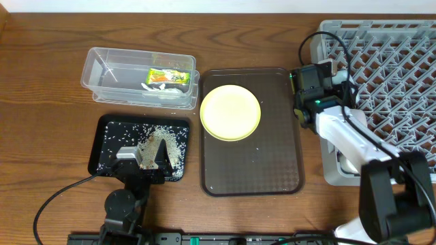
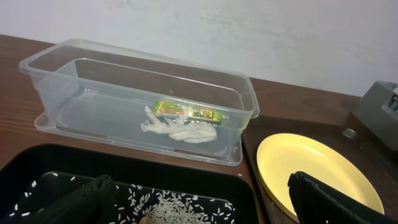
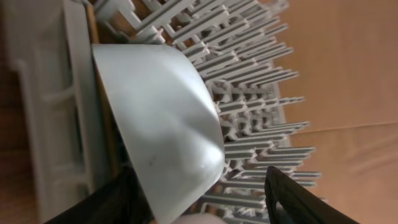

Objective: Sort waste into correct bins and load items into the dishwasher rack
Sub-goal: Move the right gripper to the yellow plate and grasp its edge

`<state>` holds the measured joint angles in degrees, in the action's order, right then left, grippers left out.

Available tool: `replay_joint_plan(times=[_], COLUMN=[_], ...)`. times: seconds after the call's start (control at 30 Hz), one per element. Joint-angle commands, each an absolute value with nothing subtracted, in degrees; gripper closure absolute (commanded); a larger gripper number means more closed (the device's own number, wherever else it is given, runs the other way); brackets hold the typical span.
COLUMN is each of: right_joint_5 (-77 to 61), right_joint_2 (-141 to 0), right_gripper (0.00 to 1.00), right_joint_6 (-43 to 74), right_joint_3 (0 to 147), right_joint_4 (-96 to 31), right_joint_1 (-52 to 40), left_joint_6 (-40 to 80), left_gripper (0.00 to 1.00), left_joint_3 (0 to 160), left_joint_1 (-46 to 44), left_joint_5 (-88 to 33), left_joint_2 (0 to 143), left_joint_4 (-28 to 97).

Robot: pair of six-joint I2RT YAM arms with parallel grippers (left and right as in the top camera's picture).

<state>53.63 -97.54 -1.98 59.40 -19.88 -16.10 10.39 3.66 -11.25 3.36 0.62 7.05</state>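
Observation:
The right gripper grabs the yellow plate (image 1: pixel 230 112) by its rim on the side facing the dishwasher rack next. The plate's opposite rim stays free to load between the rack's wires.
The grey dishwasher rack (image 1: pixel 395 41) stands at the right. My right gripper (image 1: pixel 338 73) is over its left edge. In the right wrist view its fingers (image 3: pixel 200 177) are open, and a pale bluish bowl (image 3: pixel 161 106) stands on edge against the rack wall (image 3: pixel 261 74), beside my left finger. The yellow plate (image 1: pixel 230 112) lies on the brown tray. My left gripper (image 1: pixel 144 158) is open and empty, low over the black tray (image 1: pixel 109 136) with its rice crumbs (image 1: pixel 163 146). The wrapper (image 1: pixel 168 76) lies in the clear tub (image 1: pixel 102 68). The chopsticks are in view along the rack wall, behind the bluish bowl.
The brown serving tray (image 1: pixel 272 156) lies between the bins and the rack. A white crumpled scrap (image 2: pixel 180 130) lies beside the wrapper (image 2: pixel 186 112) in the tub. A white rounded thing (image 1: pixel 346 163) shows under my right arm at the rack's front left corner.

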Motion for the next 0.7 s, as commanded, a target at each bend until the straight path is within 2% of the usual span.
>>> replay_joint_plan(times=[0.0, 0.27, 0.5, 0.67], right_joint_5=[43.4, 17.1, 8.0, -6.2], right_joint_2=[-90.8, -77.0, -73.2, -73.2], right_gripper=[0.4, 0.42, 0.44, 0.36], right_joint_6=[3.6, 6.4, 9.4, 9.4], right_joint_3=[59.2, 59.2, 59.2, 59.2], right_joint_4=[-22.0, -31.2, -33.5, -36.9], right_joint_1=[-17.4, -21.9, -23.0, -23.0], left_joint_6=[9.5, 9.5, 9.5, 9.5], left_gripper=[0.09, 0.09, 0.09, 0.09], left_joint_3=[2.0, 2.0, 2.0, 2.0], left_joint_1=[-10.9, -10.9, -10.9, -10.9], left_joint_5=[3.4, 3.5, 3.4, 3.5], left_joint_2=[0.2, 0.2, 0.2, 0.2], left_joint_4=[7.6, 7.6, 7.6, 7.6])
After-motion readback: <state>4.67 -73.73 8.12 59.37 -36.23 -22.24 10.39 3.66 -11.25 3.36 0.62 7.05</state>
